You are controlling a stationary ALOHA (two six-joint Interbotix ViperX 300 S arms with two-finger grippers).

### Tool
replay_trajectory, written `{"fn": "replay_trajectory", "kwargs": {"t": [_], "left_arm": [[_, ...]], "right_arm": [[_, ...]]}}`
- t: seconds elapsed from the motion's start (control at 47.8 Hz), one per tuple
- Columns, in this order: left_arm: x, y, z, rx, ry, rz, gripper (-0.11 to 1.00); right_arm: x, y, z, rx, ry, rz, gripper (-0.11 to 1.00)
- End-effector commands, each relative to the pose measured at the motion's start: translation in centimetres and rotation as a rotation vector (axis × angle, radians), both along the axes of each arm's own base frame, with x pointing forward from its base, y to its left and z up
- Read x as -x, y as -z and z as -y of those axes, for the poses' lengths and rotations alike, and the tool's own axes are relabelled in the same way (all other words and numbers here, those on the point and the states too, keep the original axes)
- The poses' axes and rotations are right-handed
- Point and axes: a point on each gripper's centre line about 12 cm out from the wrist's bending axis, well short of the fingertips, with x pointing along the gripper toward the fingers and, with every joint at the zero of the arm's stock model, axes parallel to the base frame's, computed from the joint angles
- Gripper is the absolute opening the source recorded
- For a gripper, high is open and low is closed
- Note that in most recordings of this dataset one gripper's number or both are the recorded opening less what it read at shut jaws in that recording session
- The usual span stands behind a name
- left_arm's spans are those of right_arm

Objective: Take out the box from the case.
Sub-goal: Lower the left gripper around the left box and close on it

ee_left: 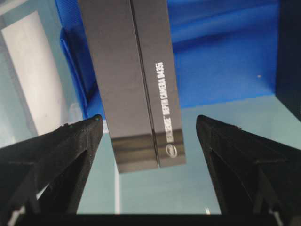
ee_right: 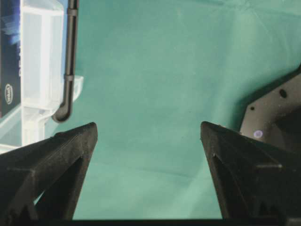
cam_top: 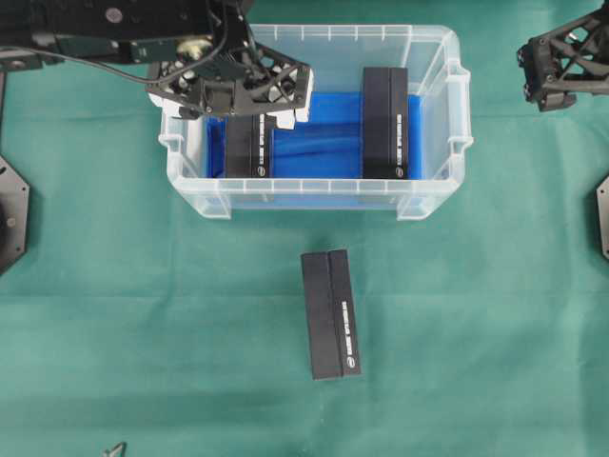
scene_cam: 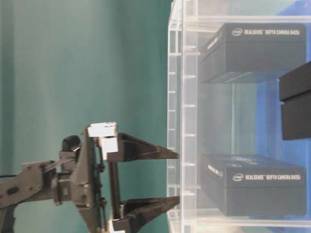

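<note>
I will next grab the black RealSense box across its long sides with my left gripper. Then I should take the box out of the case.
The clear case [cam_top: 433, 57] with its blue liner holds two black boxes. One box [cam_top: 247, 148] lies at its left, the other [cam_top: 385, 124] at its right. My left gripper [cam_top: 238, 107] hovers open over the left box's far end. In the left wrist view that box [ee_left: 136, 80] lies below and between the spread fingers of the left gripper [ee_left: 148, 120], untouched. From table level the left gripper [scene_cam: 172, 177] stands open at the case's rim [scene_cam: 177, 73]. My right gripper [cam_top: 561, 67] hangs open and empty beyond the case's right side; the right wrist view shows this right gripper [ee_right: 148, 125] over bare cloth.
A third black box [cam_top: 331, 314] lies on the green cloth in front of the case. A dark handle [ee_right: 70, 61] runs along the case's side [ee_right: 42, 70] in the right wrist view. Black arm bases sit at the left edge [cam_top: 11, 214] and the right edge [cam_top: 601, 214].
</note>
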Motion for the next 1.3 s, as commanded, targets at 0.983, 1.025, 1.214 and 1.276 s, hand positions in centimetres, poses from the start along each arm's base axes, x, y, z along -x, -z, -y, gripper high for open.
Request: {"fn": "replay_trajectory", "kwargs": {"t": [0.983, 1.025, 1.214, 1.276], "left_arm": [[-0.3, 4.1, -0.3, 0.010, -0.046, 0.016, 0.85], [-0.4, 4.4, -0.3, 0.012, -0.052, 0.017, 0.85], [-0.5, 5.7, -0.3, 0.014, -0.055, 0.011, 0.85], [-0.4, 6.1, -0.3, 0.016, -0.058, 0.007, 0.85]], "right_arm": [[-0.6, -0.3, 0.0, 0.015, -0.031, 0.047, 0.89], [-0.7, -0.3, 0.0, 0.015, -0.031, 0.047, 0.89], [-0.7, -0.2, 0.0, 0.017, -0.033, 0.051, 0.89], [-0.7, -0.3, 0.0, 0.018, -0.033, 0.054, 0.89]]}}
